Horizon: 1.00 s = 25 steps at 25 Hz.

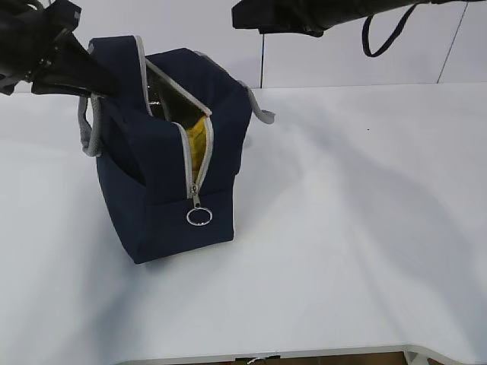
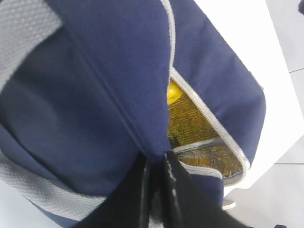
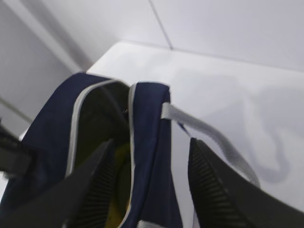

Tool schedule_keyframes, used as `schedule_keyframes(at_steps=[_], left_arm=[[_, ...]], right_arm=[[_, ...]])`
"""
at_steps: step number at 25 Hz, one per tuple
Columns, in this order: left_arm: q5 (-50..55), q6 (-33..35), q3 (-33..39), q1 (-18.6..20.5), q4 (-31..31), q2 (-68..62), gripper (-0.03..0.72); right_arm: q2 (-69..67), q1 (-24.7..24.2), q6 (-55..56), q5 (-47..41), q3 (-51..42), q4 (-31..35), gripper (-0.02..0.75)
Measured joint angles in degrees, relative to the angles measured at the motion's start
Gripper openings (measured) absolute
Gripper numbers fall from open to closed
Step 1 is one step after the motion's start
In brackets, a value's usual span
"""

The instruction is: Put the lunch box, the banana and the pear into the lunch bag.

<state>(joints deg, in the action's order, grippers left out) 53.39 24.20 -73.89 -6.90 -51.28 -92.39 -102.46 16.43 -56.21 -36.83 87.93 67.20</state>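
My right gripper grabs the lunch bag by its free top edge (image 1: 217,80) next, where the soft cloth stands up as a fold beside the open zipper (image 1: 183,95).
The navy lunch bag (image 1: 163,194) stands on the white table (image 1: 358,228) with its grey zipper open and the ring pull (image 1: 198,216) hanging at the front. My left gripper (image 1: 112,85) is shut on the bag's upper fabric edge; in the left wrist view (image 2: 156,159) the fingers pinch the navy cloth. Something yellow (image 2: 173,92) shows through the opening, also in the exterior view (image 1: 198,141); I cannot tell whether it is the banana or the pear. The lunch box is hidden. My right gripper (image 3: 152,140) is open and empty, above the bag's far wall (image 3: 149,142).
The right arm (image 1: 289,15) hangs over the bag at the top edge of the exterior view. Grey webbing handles hang at the bag's left (image 1: 90,129) and right (image 1: 262,114). The bag's shiny lining (image 2: 209,159) reflects yellow. A white wall stands behind the table.
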Motion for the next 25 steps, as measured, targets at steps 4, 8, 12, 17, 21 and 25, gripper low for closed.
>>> schedule_keyframes(at_steps=[4, 8, 12, 17, 21, 25], left_arm=[[0.0, 0.13, 0.0, 0.0, 0.09, 0.0, -0.003], [0.0, 0.23, 0.0, 0.0, 0.09, 0.0, -0.003], [0.0, 0.23, 0.0, 0.0, 0.09, 0.0, -0.003], [0.0, 0.35, 0.0, 0.0, 0.09, 0.0, -0.003], [-0.11, 0.35, 0.0, 0.0, 0.09, 0.0, -0.003], [-0.6, 0.35, 0.0, 0.0, 0.09, 0.0, -0.003]], right_arm=[[-4.57, 0.0, 10.51, -9.51, 8.49, -12.44, 0.414], [-9.06, 0.0, 14.52, -14.03, 14.59, -16.94, 0.414], [-11.0, 0.0, 17.96, -16.09, 18.21, -19.85, 0.414], [-13.83, 0.0, 19.5, -21.97, 22.1, -20.65, 0.414], [-14.28, 0.0, 19.71, -22.6, 22.56, -20.8, 0.414], [-14.82, 0.0, 19.71, -22.6, 22.69, -20.25, 0.414]])
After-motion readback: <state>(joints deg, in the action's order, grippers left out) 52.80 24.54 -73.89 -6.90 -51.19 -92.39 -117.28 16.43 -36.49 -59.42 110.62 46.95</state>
